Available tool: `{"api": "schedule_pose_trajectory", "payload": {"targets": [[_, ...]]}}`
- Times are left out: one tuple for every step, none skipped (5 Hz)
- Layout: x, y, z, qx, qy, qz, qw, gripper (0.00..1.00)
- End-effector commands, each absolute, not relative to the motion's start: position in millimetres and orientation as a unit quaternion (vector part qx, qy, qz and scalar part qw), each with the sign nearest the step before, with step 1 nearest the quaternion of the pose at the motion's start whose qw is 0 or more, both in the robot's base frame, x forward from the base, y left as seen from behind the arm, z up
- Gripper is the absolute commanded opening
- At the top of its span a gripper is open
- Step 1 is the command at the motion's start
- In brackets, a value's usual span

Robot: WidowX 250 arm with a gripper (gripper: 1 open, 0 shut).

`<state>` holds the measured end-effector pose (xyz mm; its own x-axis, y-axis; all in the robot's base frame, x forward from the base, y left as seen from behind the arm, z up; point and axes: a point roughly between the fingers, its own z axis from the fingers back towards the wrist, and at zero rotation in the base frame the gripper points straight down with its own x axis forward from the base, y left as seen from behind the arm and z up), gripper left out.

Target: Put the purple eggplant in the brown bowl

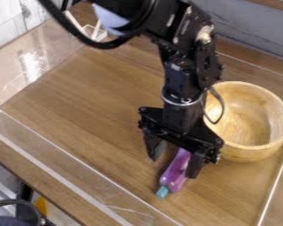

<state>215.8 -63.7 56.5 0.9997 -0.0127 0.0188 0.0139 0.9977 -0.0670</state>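
My gripper takes hold of the eggplant by its purple body (176, 170) next, to put the eggplant in the brown bowl (253, 115).
The purple eggplant (176, 171) lies on the wooden table near the front edge, its teal stem end (163, 191) pointing toward the camera. My gripper (177, 150) stands right over it, open, with one finger on each side of the eggplant's far end; the fingers (152, 146) reach down close to the table. The brown bowl (253, 115) sits just to the right, with nothing visible inside it. The black arm partly hides the bowl's left rim.
A clear plastic wall (73, 168) runs along the table's left and front sides. A small clear folded stand (85, 29) sits at the back left.
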Motion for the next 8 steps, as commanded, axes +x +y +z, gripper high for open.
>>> {"api": "schedule_pose_trajectory", "payload": {"targets": [[213.2, -71.5, 57.7, -0.040, -0.032, -0.032, 0.998, 1.00], [205.6, -82.6, 48.4, -0.043, -0.042, -0.056, 0.997, 1.00], [202.3, -89.6, 33.8, -0.040, -0.054, -0.045, 0.997, 1.00], [203.5, -96.3, 26.4, -0.036, -0.061, -0.034, 0.997, 1.00], [203.6, -99.6, 28.3, -0.034, -0.064, -0.021, 0.997, 1.00], [200.6, -100.4, 26.7, -0.033, -0.066, -0.009, 0.997, 1.00], [207.9, -104.2, 28.3, -0.032, -0.070, -0.002, 0.997, 1.00], [214.6, -107.8, 28.9, -0.030, -0.072, 0.002, 0.997, 0.00]]}}
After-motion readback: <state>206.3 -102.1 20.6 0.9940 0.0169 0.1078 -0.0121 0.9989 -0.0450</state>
